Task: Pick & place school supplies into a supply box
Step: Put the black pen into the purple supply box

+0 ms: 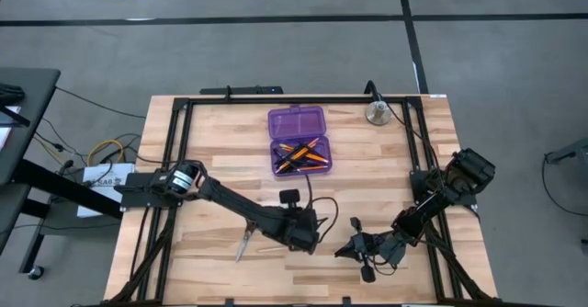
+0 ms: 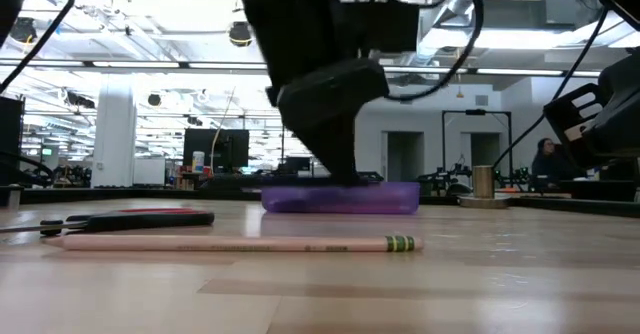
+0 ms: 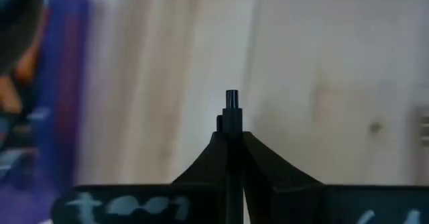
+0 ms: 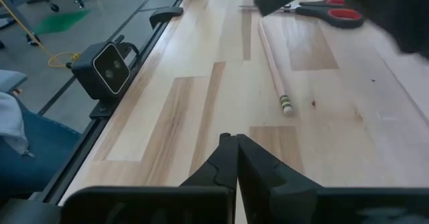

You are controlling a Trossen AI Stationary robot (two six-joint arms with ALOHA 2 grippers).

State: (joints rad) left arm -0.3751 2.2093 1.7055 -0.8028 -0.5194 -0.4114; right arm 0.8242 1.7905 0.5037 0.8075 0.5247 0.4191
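The black pen [image 3: 232, 113] is above the table beside the open supply box, so if my left gripper opened now, the pen would drop onto the table and not into the box.
The supply box [image 1: 297, 142], translucent purple, lies open at the table's middle far side, with orange pencils and black pens in its near half [image 1: 301, 155]. My left gripper [image 1: 317, 229] is near the table's middle front, shut on a slim black pen [image 3: 232, 102]. A pencil [image 2: 235, 243] and red-and-black scissors [image 2: 130, 219] lie flat on the table to the left of it. My right gripper [image 1: 344, 249] waits shut just to its right, holding nothing. My left gripper pinches the slim black pen between its two fingers; only the pen's short end [image 3: 232, 98] sticks out past the fingertips [image 3: 255, 150]. The fingers slant down toward the table. They hide the rest of the pen, so how it sits cannot be told.
A round silver disc [image 1: 376, 114] stands at the far right of the table. A black frame [image 1: 184, 114] runs around the table's edges, and a small camera [image 4: 110, 66] sits at the near edge. Bare wood lies between the grippers and the box.
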